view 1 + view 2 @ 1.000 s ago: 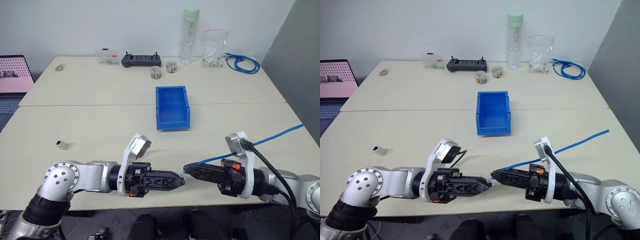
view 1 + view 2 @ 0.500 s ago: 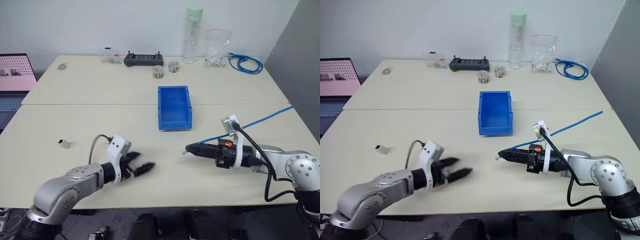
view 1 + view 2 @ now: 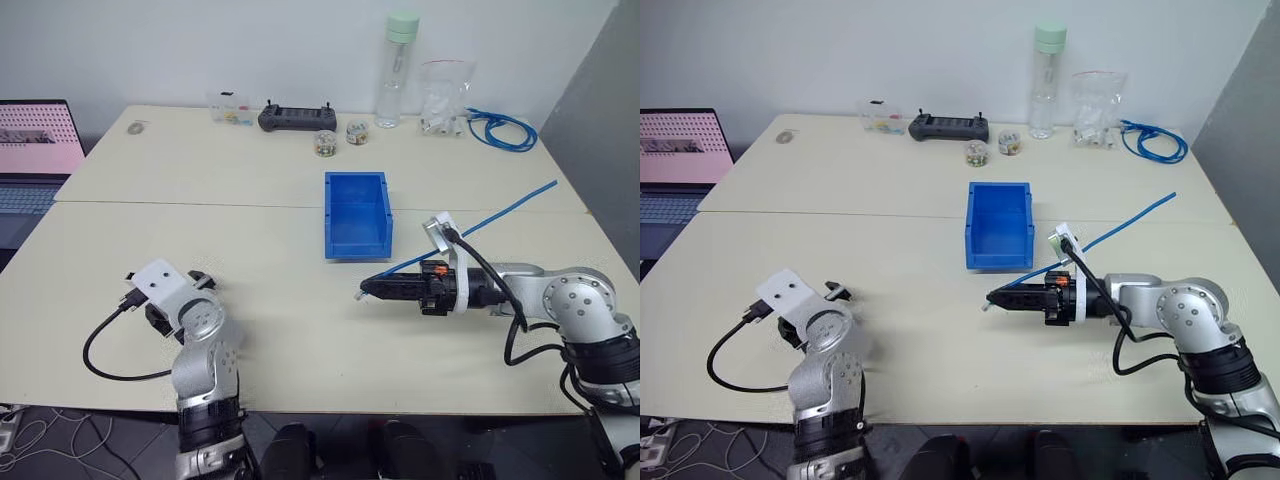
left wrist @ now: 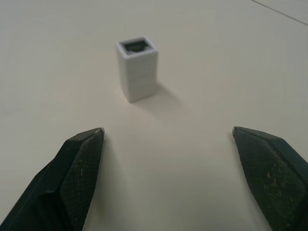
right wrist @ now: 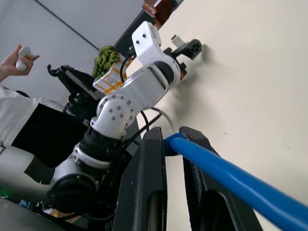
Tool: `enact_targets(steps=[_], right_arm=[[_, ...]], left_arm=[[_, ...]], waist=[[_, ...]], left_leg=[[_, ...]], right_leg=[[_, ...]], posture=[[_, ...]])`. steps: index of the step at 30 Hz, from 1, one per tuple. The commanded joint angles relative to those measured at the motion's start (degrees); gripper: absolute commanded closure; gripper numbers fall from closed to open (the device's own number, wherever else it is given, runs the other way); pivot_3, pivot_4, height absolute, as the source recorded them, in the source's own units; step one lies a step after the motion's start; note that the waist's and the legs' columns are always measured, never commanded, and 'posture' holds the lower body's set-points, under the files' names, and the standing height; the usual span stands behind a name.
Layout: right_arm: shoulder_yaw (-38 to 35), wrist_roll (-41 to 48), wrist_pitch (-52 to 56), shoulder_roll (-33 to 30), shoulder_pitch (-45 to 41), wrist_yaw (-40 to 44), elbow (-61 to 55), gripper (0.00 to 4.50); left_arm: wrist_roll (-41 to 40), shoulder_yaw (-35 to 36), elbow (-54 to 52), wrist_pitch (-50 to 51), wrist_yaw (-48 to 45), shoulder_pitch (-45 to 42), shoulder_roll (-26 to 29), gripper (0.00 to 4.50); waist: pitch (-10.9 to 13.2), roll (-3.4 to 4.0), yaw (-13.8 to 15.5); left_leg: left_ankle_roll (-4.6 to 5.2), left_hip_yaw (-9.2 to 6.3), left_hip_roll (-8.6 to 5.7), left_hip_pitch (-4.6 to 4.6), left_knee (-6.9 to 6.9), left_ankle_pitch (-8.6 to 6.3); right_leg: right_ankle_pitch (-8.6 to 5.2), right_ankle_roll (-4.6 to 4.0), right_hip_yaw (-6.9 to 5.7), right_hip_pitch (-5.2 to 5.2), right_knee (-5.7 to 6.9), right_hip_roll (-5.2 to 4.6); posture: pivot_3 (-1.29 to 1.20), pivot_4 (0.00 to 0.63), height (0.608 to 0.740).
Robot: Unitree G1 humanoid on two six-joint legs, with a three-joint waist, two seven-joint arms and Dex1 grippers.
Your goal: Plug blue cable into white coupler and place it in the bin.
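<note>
The white coupler [image 4: 137, 67] is still beyond my left gripper's fingers and closing now would miss it, so my left gripper should move about 4 cm toward the coupler first, then close.
The white coupler [image 4: 137, 67] stands upright on the table with its dark socket facing up, a short way beyond my left gripper [image 4: 168, 139]. That gripper is open wide, and nothing lies between its fingers [image 4: 82, 163]. My left arm is folded at the table's near left corner. My right gripper [image 3: 368, 291] is shut on the blue cable [image 3: 500, 212] close to its plug end, just in front of the bin [image 3: 357, 214]. From the gripper the cable rises in a taut line to the right. The bin has nothing in it.
Along the far edge stand a tall bottle [image 3: 401, 58], a black controller [image 3: 296, 118], small jars [image 3: 324, 144], a plastic bag [image 3: 444, 92] and a coiled blue cable [image 3: 503, 128]. A laptop [image 3: 35, 135] sits at the left. A person's hand [image 5: 18, 57] holds a remote.
My left arm has swung away from the right gripper to the near left, and its gripper has opened wide facing the coupler. My right gripper has carried the cable forward, nearer the bin.
</note>
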Motion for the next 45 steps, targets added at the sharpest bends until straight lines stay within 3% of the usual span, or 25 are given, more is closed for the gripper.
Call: enact_targets(steps=[1,17,21,35,38,41,43,45], right_arm=[[-2.66,-0.51,1.63,-0.35,-1.03,2.09,-1.47,4.29],[-5.86,-1.82,5.26,1.29,-0.16,0.63,-3.03,4.29],[-6.17,-2.37,5.62,1.77,-0.25,0.08,-2.94,4.29],[-8.32,-1.63,6.93,3.87,2.19,-2.97,-4.85,4.29],[-8.48,-1.79,6.69,4.33,2.22,-3.34,-4.91,4.29],[-8.84,-2.11,6.26,4.64,2.38,-3.87,-5.16,4.29],[-10.38,-0.43,6.63,4.89,2.05,-5.61,-5.33,4.29],[-12.11,0.78,6.71,4.16,1.88,-6.5,-6.75,4.29]], left_arm=[[0.88,5.13,8.61,-7.62,1.43,-4.69,2.53,0.04],[-0.06,8.07,18.94,-15.53,0.54,-7.97,3.85,0.04],[-0.26,8.46,20.15,-16.44,0.45,-9.02,3.68,0.63],[0.88,7.29,23.51,-17.14,-1.07,-12.84,4.26,3.69],[0.72,7.61,23.46,-16.65,-0.92,-12.86,4.15,3.7],[2.57,3.18,19.44,-12.95,-6.6,-11.3,5.9,3.7],[3.26,-2.71,12.69,-7.48,-16.26,-7.77,9.23,3.7],[2.11,-9.34,2.68,-1.38,-30.11,-1.21,15.99,3.7]], waist=[[-0.01,-0.01,0.01],[-0.04,0.03,-0.17],[-0.05,0.06,-0.13],[-0.06,0.06,0.28],[-0.06,0.06,0.25],[-0.06,0.06,0.26],[-0.04,0.03,0.08],[-0.04,0.03,-0.27]], left_leg=[[0.0,-0.02,0.0,-0.01,0.0,0.0],[0.0,0.03,0.0,0.08,-0.01,0.0],[0.0,0.03,0.0,0.1,-0.01,0.0],[-0.01,-0.02,-0.04,0.06,0.0,0.01],[-0.01,-0.02,-0.03,0.06,0.0,0.01],[-0.01,-0.03,-0.03,0.06,0.0,0.01],[-0.02,-0.04,-0.03,0.04,0.0,0.01],[-0.04,-0.04,-0.02,-0.01,-0.01,0.02]], right_leg=[[0.0,0.0,-0.06,0.0,0.01,0.0],[0.01,-0.02,-0.01,0.0,0.08,0.01],[0.01,-0.01,-0.01,0.0,0.12,0.02],[0.01,-0.01,-0.08,0.01,0.1,0.01],[0.01,-0.01,-0.08,0.01,0.1,0.01],[0.01,-0.01,-0.09,0.01,0.1,0.02],[0.01,-0.01,-0.1,0.01,0.1,0.05],[0.01,-0.01,-0.09,-0.04,0.08,0.08]], posture=[[0.0,0.15,0.74],[0.0,0.15,0.74],[0.0,0.15,0.74],[0.0,0.15,0.74],[0.0,0.15,0.74],[0.0,0.15,0.74],[0.0,0.15,0.74],[0.0,0.15,0.74]])
